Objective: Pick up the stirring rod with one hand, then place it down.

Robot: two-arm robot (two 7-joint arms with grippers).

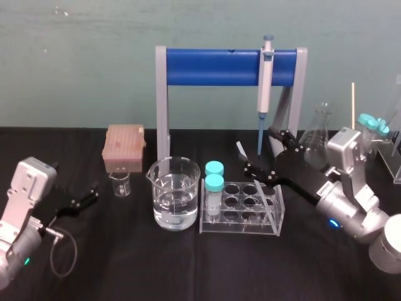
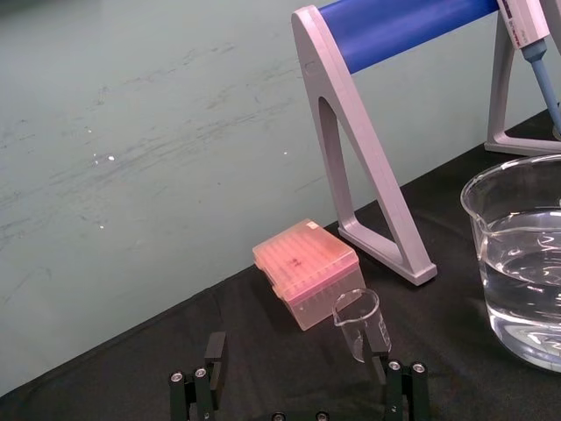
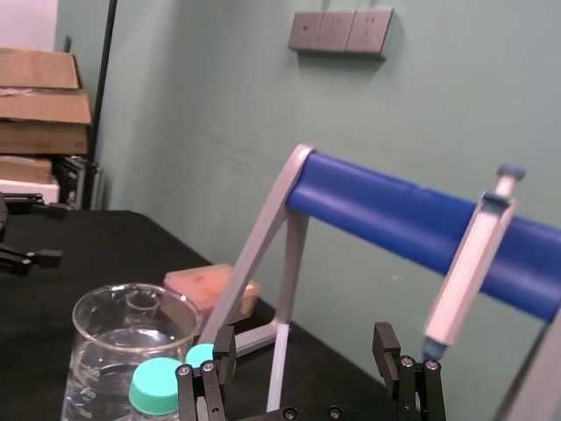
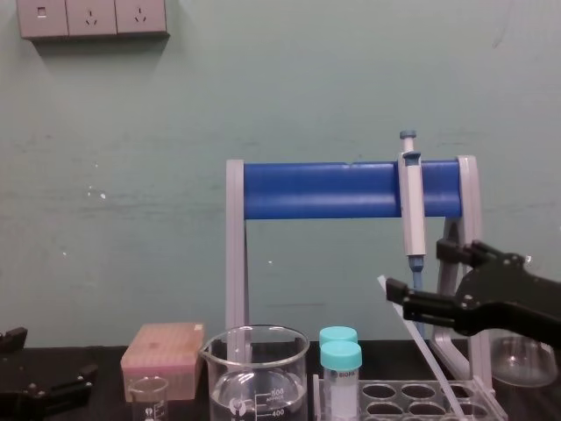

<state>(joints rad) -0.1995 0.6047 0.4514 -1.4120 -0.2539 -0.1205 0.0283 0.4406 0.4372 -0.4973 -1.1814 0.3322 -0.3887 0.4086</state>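
My right gripper grabs the stirring rod by its upper shaft (image 4: 410, 326) next, since that part stands free while the tube rack (image 4: 422, 400) surrounds the rod's lower end.
The stirring rod (image 4: 425, 351) is a thin translucent stick leaning up out of the clear tube rack (image 1: 274, 216). Its upper end (image 1: 240, 149) pokes out just beyond the tip of one finger of my right gripper. My right gripper (image 1: 260, 150) hovers above the rack's far side, below the hanging pipette, with its fingers wide apart. I cannot tell if the finger (image 4: 396, 290) touches the rod. In the right wrist view the right gripper (image 3: 303, 339) is open with the rod showing between the fingers. My left gripper (image 1: 88, 195) rests open at the table's left.
A large beaker of water (image 1: 173, 194) stands left of the rack, which holds two teal-capped tubes (image 1: 214, 183). A grey-and-blue pipette (image 1: 265, 75) hangs on the blue-barred stand (image 1: 213, 68). A pink tip box (image 1: 124, 147) and small beaker (image 1: 119, 183) sit at the left, a flask (image 1: 319, 135) at the right.
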